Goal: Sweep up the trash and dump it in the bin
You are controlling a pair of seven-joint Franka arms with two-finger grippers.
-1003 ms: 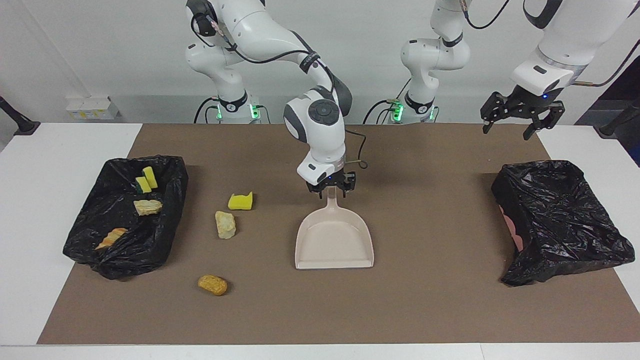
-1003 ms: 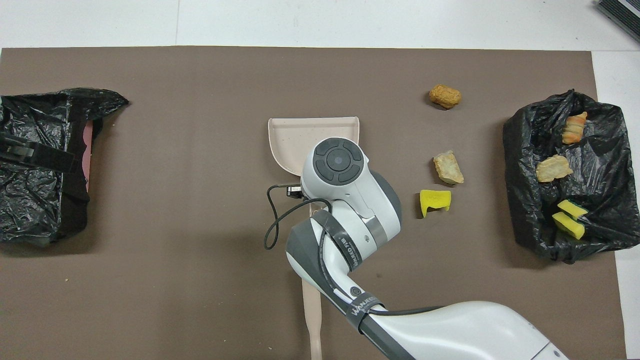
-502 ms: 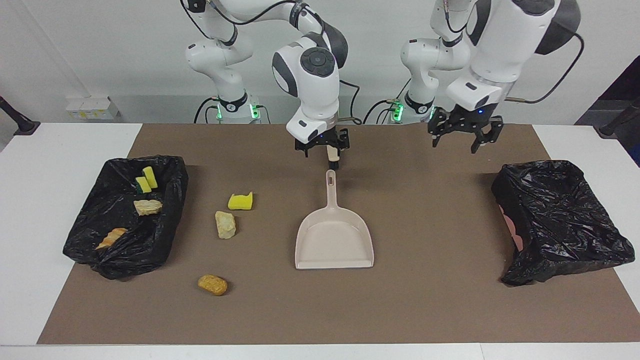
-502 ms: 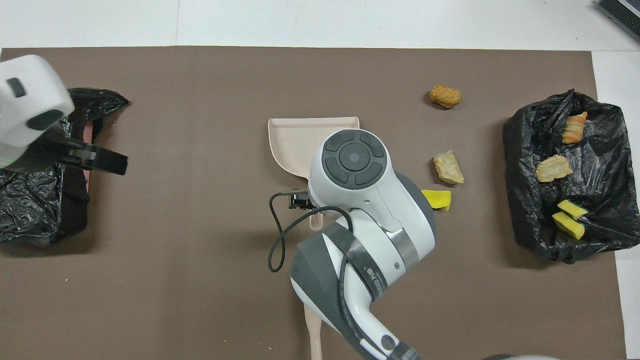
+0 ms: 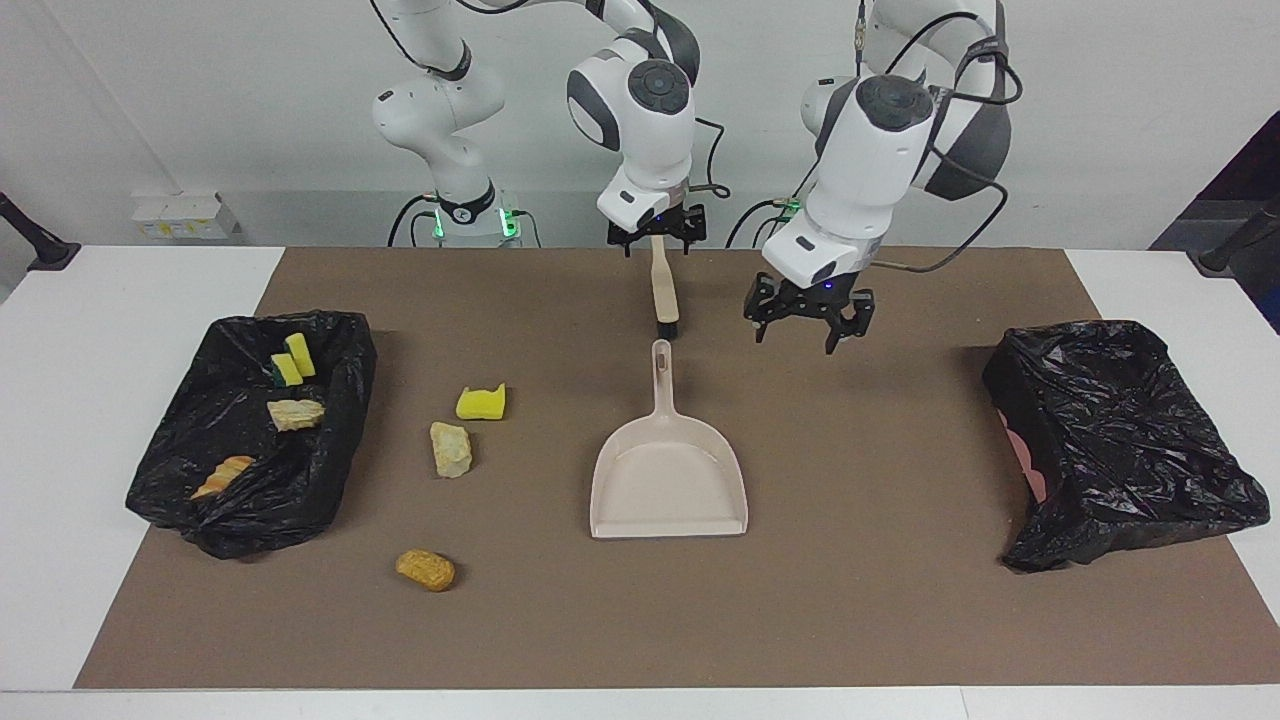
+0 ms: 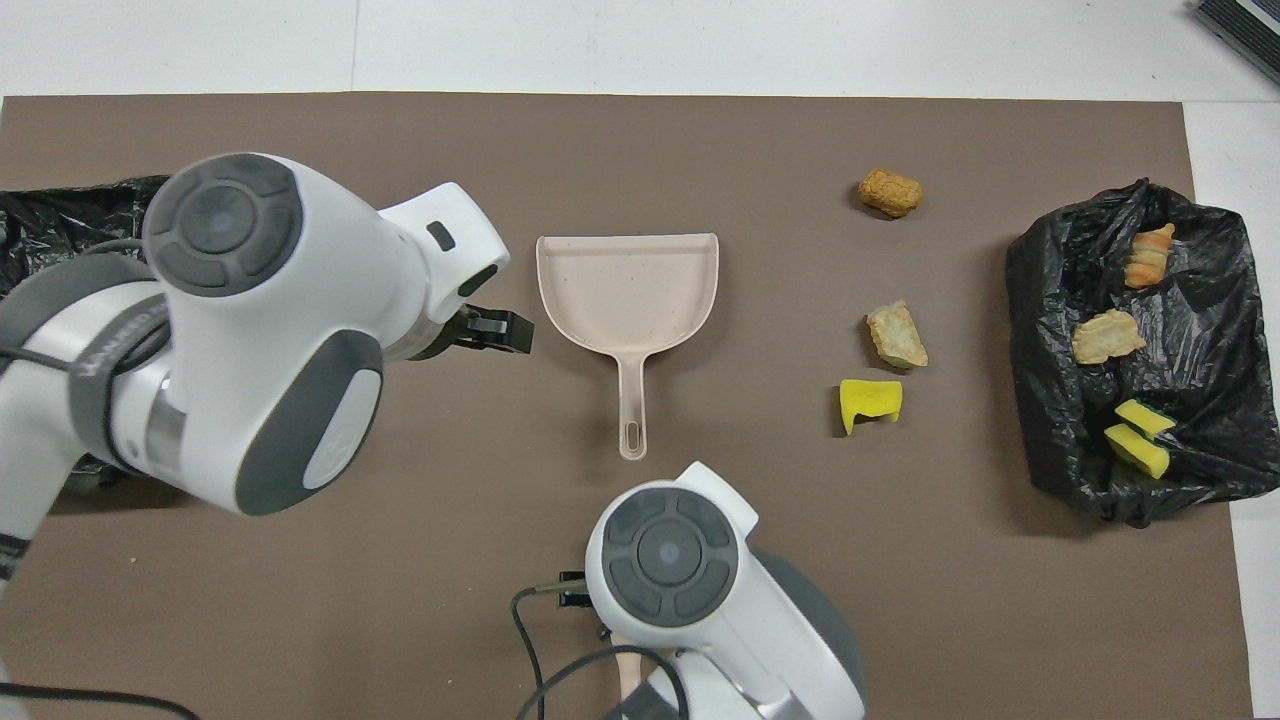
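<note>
My left gripper grabs the dustpan by its narrow handle (image 6: 632, 408) next, since the dustpan's scoop is too wide for the fingers.
Three pieces of trash lie loose on the mat: a yellow sponge chunk (image 5: 481, 402) (image 6: 870, 400), a tan bread piece (image 5: 451, 449) (image 6: 897, 336) and an orange-brown lump (image 5: 425, 569) (image 6: 890, 192). Several more pieces lie in the black-lined bin (image 5: 330, 400) (image 6: 1040, 300) at the right arm's end. The beige dustpan (image 5: 668, 480) (image 6: 627, 290) lies empty mid-mat, its handle toward the robots. The beige brush (image 5: 663, 290) lies on the mat nearer to the robots than the dustpan. My right gripper (image 5: 657, 238) hangs open over the brush's handle. My left gripper (image 5: 803, 325) hangs open, holding nothing, over the mat beside the dustpan's handle.
A second black-lined bin (image 5: 1110, 440) (image 6: 60, 200) stands at the left arm's end with no trash showing in it. The brown mat (image 5: 880, 600) covers the white table. From overhead, the right arm's wrist covers the mat nearer to the robots than the dustpan.
My right gripper let go of the dustpan's handle, rose and drew back over the brush. My left arm swung from above its end's bin to beside the dustpan's handle.
</note>
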